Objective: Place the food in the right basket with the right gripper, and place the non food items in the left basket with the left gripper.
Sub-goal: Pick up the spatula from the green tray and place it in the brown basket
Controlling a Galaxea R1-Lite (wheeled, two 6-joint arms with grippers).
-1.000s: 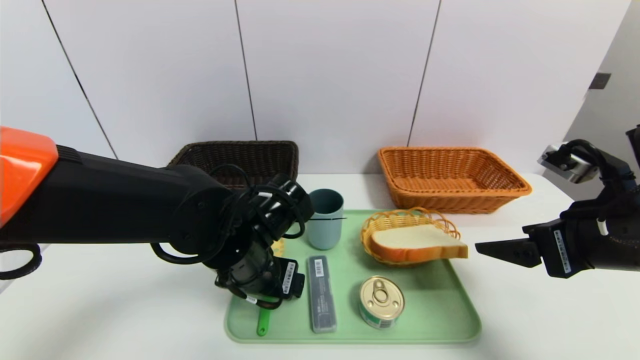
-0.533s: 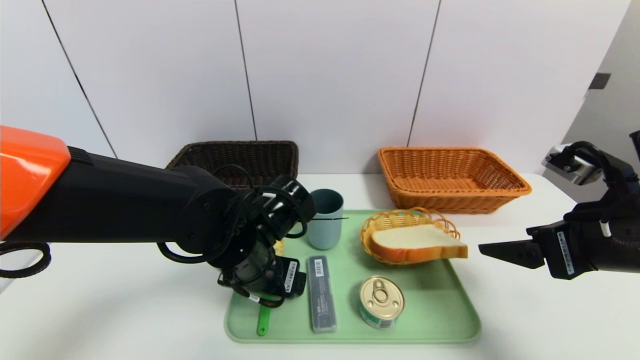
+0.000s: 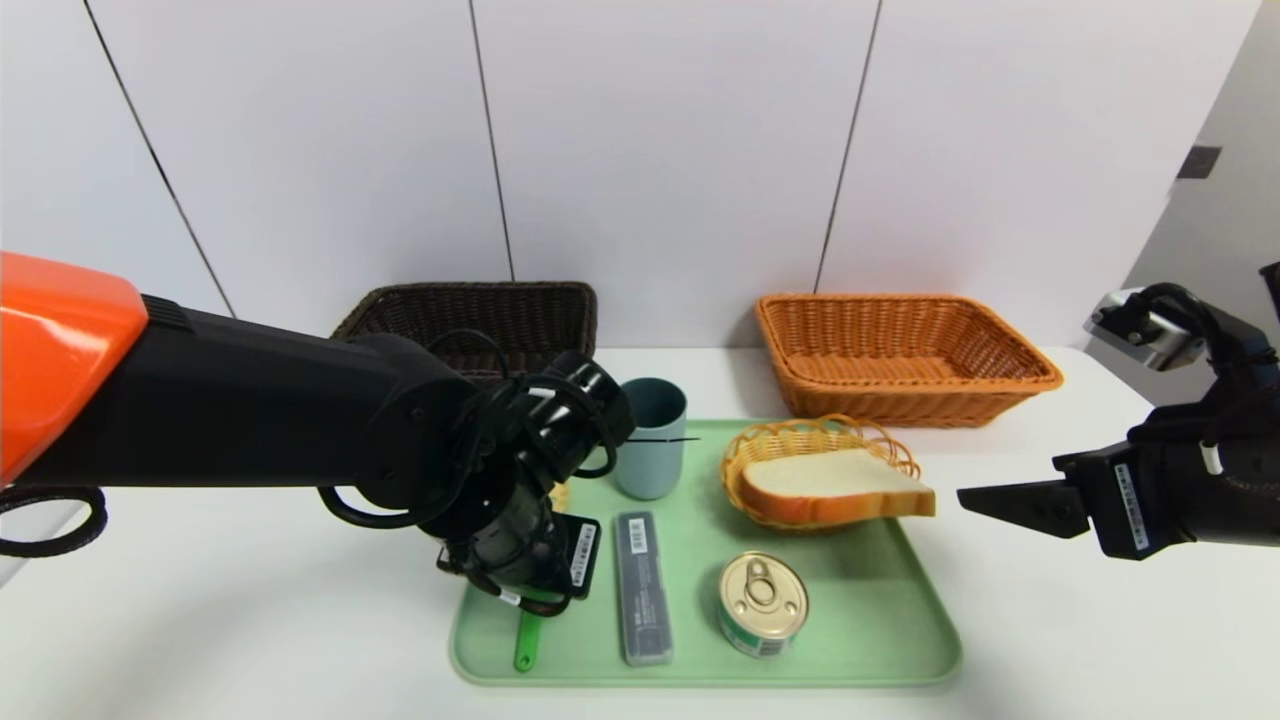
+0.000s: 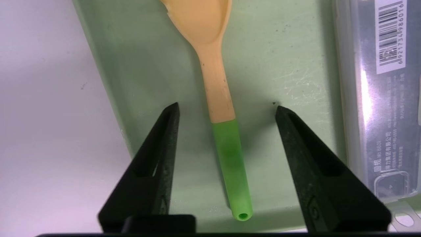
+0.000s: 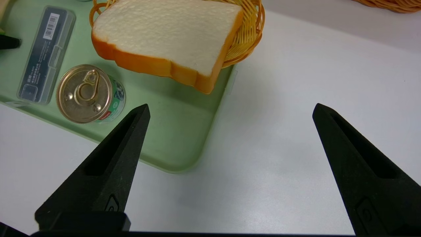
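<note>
The long spoon has a broad beige bowl [image 4: 203, 19] at its end, so my left gripper should grab the spoon in the middle of its length next, where the green handle starts.
A spoon [image 4: 215, 79] with a beige bowl and a green handle [image 3: 524, 645] lies at the left end of the green tray [image 3: 900, 620]. My left gripper [image 4: 227, 107] is low over it and open, one finger on each side of the handle, touching neither side. A grey case [image 3: 642, 588], a teal cup [image 3: 651, 438], a tin can [image 3: 763, 603] and a bread slice [image 3: 835, 485] on a small wicker dish [image 3: 800, 435] also sit on the tray. My right gripper [image 3: 975, 495] hovers open and empty over the table right of the tray.
The dark brown left basket [image 3: 480, 315] and the orange right basket [image 3: 905, 355] stand against the back wall, behind the tray. The left arm's bulk hides part of the tray's left end and the brown basket's front.
The left gripper's fingers have drawn closer together around the spoon handle. The right arm pulled back slightly to the right, then held still.
</note>
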